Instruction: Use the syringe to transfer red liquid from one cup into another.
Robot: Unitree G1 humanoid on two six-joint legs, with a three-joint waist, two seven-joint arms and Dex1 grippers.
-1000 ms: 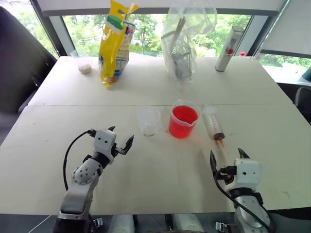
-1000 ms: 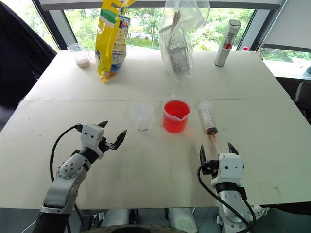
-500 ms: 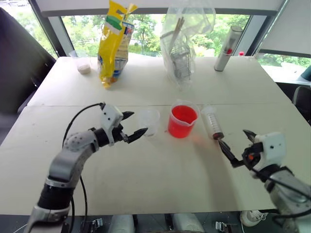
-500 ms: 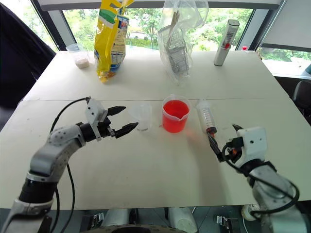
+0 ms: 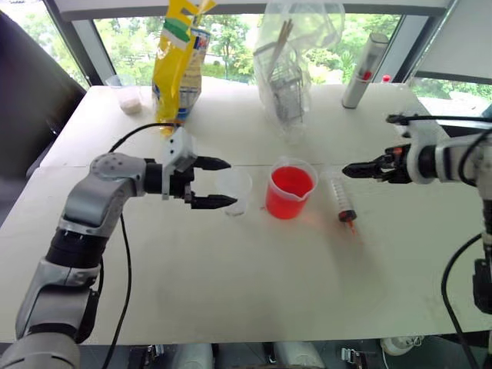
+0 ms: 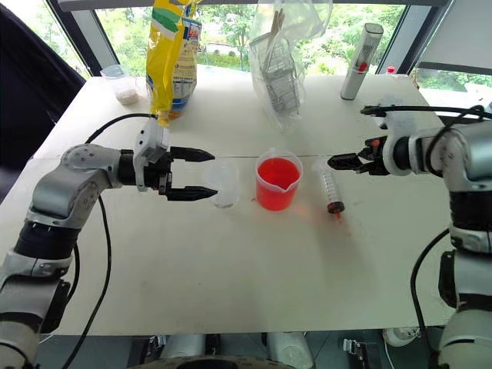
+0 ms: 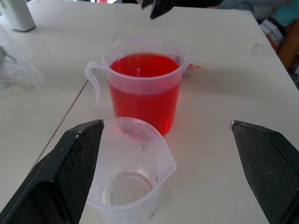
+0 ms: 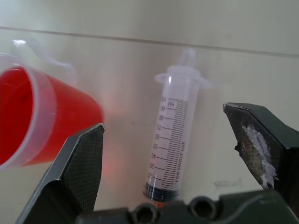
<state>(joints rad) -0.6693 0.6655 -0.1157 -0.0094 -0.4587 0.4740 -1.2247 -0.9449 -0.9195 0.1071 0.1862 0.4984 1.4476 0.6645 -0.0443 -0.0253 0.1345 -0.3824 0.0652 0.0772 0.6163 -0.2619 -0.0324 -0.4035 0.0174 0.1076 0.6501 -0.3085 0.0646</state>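
The syringe's tip is stained red [image 5: 351,225], so my right gripper will take hold of the syringe's clear body [image 5: 339,192] next, between the syringe's tip and its rim.
The syringe [image 5: 338,196] lies flat on the white table, its red-stained tip towards me, just right of one cup [image 5: 290,192], a spouted beaker holding red liquid [image 7: 144,70]. Left of the beaker stands another [image 5: 234,192], the small clear colourless cup, with nothing in it. My left gripper [image 5: 231,183] points right and is open, its fingertips [image 7: 84,144] reaching the small cup's left side. My right gripper [image 5: 346,169] is open and hovers above the syringe's [image 8: 175,144] plunger end, pointing left and down with nothing between its fingers.
Along the far edge stand a small cup of white stuff [image 5: 129,96], a yellow bag [image 5: 178,61], a clear plastic bag with utensils [image 5: 288,69] and a silver cylinder [image 5: 363,71]. The table [image 5: 254,284] stretches bare towards me.
Both arms rose from near the table's front edge and reached forward. The left gripper swung right to the small cup. The right gripper turned left and came over the syringe.
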